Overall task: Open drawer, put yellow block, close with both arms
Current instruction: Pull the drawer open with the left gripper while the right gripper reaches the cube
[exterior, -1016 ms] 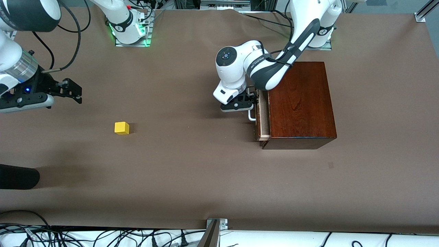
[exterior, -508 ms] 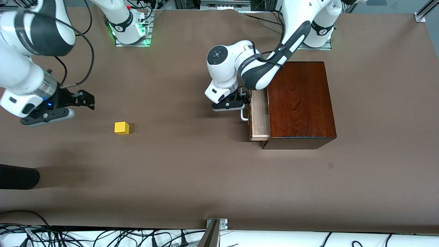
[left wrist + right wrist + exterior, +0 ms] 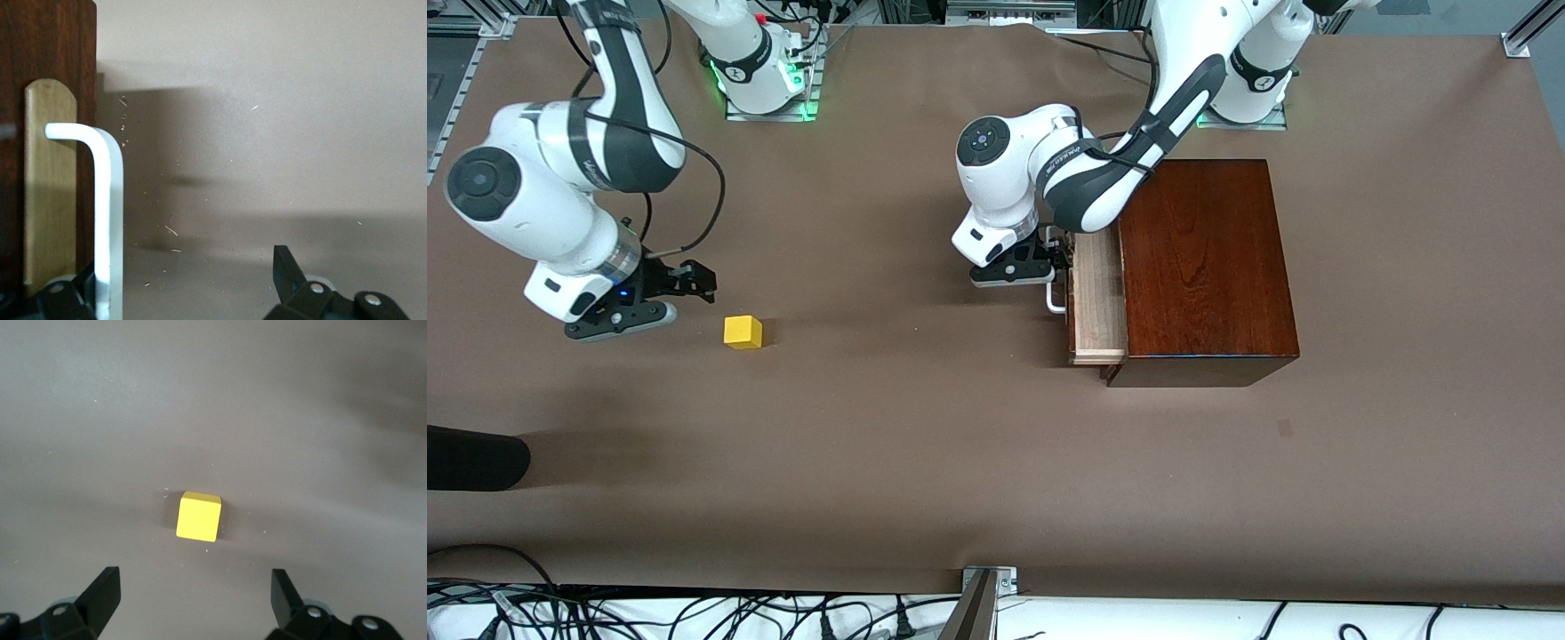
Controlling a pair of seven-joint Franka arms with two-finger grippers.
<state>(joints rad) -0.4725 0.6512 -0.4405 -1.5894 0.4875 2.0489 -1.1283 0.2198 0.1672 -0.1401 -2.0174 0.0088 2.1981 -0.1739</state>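
Note:
Next, my right gripper grabs the yellow block by its body (image 3: 742, 332), to put in the open drawer (image 3: 1098, 302).
The mahogany box (image 3: 1200, 267) stands toward the left arm's end of the table. Its drawer (image 3: 1098, 302) is pulled partly out, with the pale tray showing. My left gripper (image 3: 1060, 263) is at the white handle (image 3: 1056, 304). In the left wrist view the gripper (image 3: 180, 287) is open, and the handle (image 3: 108, 220) lies just inside one finger (image 3: 70, 297), in front of the dark drawer front (image 3: 57, 53). The yellow block (image 3: 743, 332) lies on the table toward the right arm's end. My right gripper (image 3: 696, 280) is open and empty close beside it. The right wrist view shows the block (image 3: 199, 516) just ahead of the gripper (image 3: 193, 590).
The brown table cover (image 3: 925, 427) spreads between the block and the box. A black rounded object (image 3: 471, 458) pokes in at the table's edge, nearer the camera than the block. Cables (image 3: 694, 613) lie along the front edge.
The drawer has slid farther out of the box, and my left gripper moved with its handle. My right arm has swung in from the table's end and come down close to the yellow block.

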